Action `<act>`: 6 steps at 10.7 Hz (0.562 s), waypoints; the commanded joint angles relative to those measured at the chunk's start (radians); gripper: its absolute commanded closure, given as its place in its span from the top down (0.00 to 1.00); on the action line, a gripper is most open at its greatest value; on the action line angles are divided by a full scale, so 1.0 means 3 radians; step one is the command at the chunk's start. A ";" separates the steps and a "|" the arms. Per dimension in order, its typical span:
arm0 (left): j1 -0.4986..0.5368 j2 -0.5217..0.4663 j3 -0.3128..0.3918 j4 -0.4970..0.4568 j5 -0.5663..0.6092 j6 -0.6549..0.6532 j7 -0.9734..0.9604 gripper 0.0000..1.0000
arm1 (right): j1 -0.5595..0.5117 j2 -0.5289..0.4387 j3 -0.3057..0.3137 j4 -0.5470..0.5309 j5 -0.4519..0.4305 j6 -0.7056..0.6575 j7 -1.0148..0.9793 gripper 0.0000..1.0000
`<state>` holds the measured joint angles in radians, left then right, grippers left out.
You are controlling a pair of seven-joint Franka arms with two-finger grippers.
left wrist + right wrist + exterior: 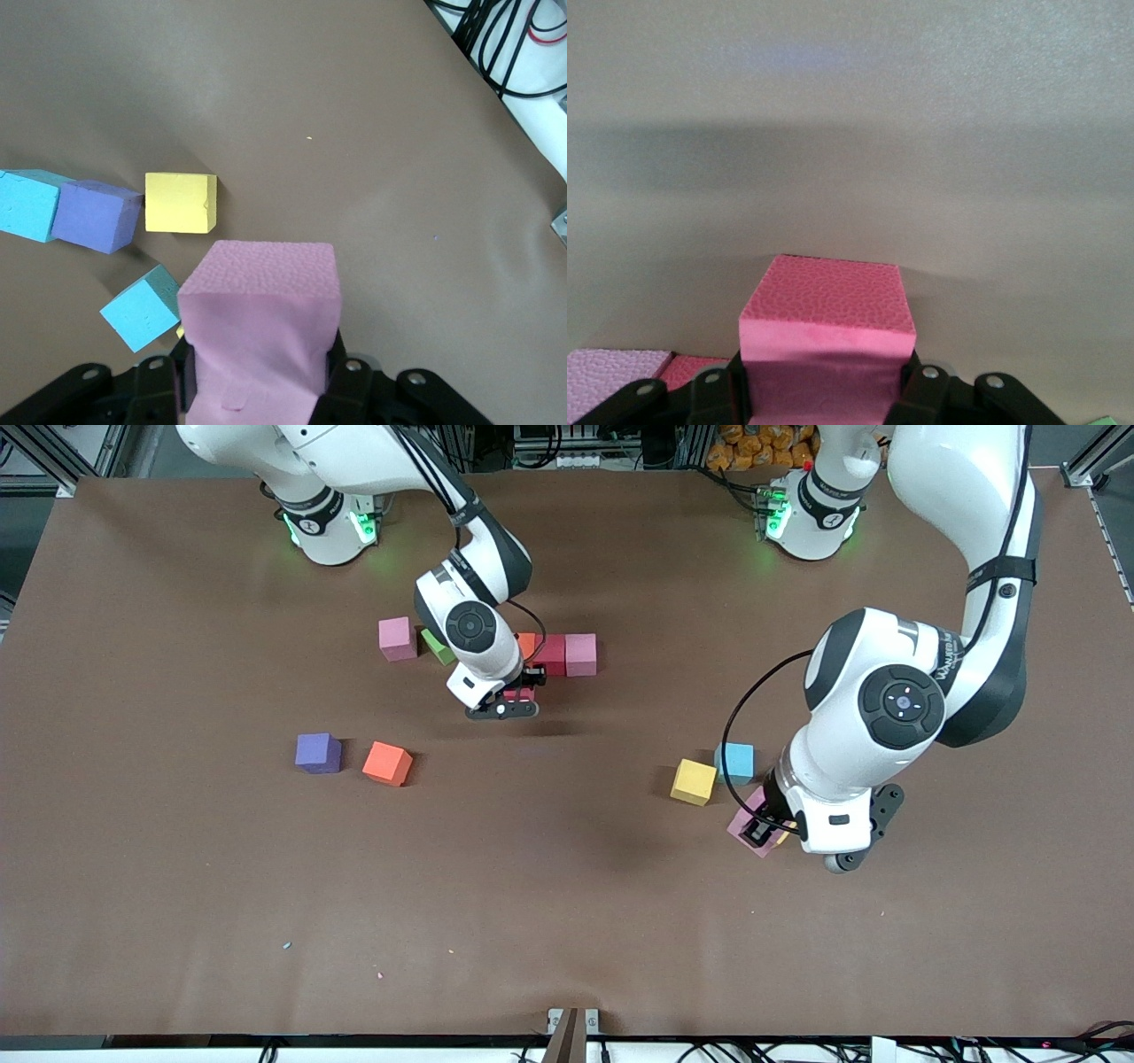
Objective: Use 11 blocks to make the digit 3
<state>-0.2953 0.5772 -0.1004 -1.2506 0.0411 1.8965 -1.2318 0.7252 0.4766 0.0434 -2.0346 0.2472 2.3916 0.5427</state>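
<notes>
My right gripper is ready to open: the crimson block is low on the tabletop against the row, so the block would stay there.
My right gripper is shut on a crimson block, low over the table just nearer to the front camera than a row of orange, crimson and pink blocks. In the right wrist view the held block sits between the fingers. My left gripper is shut on a pink block, also seen in the left wrist view, beside the yellow and cyan blocks. The left wrist view also shows purple and second cyan blocks.
A pink block and a green cube lie toward the right arm's end of the row. A purple block and an orange block lie nearer to the front camera, toward the right arm's end.
</notes>
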 commanded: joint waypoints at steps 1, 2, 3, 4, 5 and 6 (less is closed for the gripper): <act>0.0054 -0.0058 -0.0003 -0.0070 -0.0065 -0.0032 -0.0046 0.00 | 0.0078 -0.0101 -0.0022 -0.0111 0.0010 0.0025 0.0063 0.30; 0.0054 -0.0032 -0.0003 -0.0065 -0.0075 -0.0027 -0.0081 0.00 | 0.0083 -0.0096 -0.0017 -0.0111 0.0010 0.0025 0.0063 0.30; 0.0059 -0.0017 -0.0003 -0.0055 -0.0106 -0.0002 -0.0087 0.00 | 0.0103 -0.0101 -0.0022 -0.0111 0.0010 0.0020 0.0063 0.31; 0.0064 -0.0027 -0.0003 -0.0055 -0.0121 -0.0002 -0.0087 0.00 | 0.0104 -0.0101 -0.0022 -0.0111 0.0010 0.0015 0.0063 0.36; 0.0064 -0.0052 -0.0008 -0.0055 -0.0132 -0.0012 -0.0097 0.00 | 0.0104 -0.0101 -0.0022 -0.0111 -0.0001 0.0015 0.0047 0.61; 0.0064 -0.0063 -0.0023 -0.0065 -0.0167 -0.0037 -0.0097 0.00 | 0.0104 -0.0101 -0.0022 -0.0111 -0.0051 0.0010 0.0042 1.00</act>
<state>-0.2796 0.5785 -0.1011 -1.2587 0.0155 1.8971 -1.2454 0.7421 0.4757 0.0436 -2.0362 0.2445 2.3916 0.5428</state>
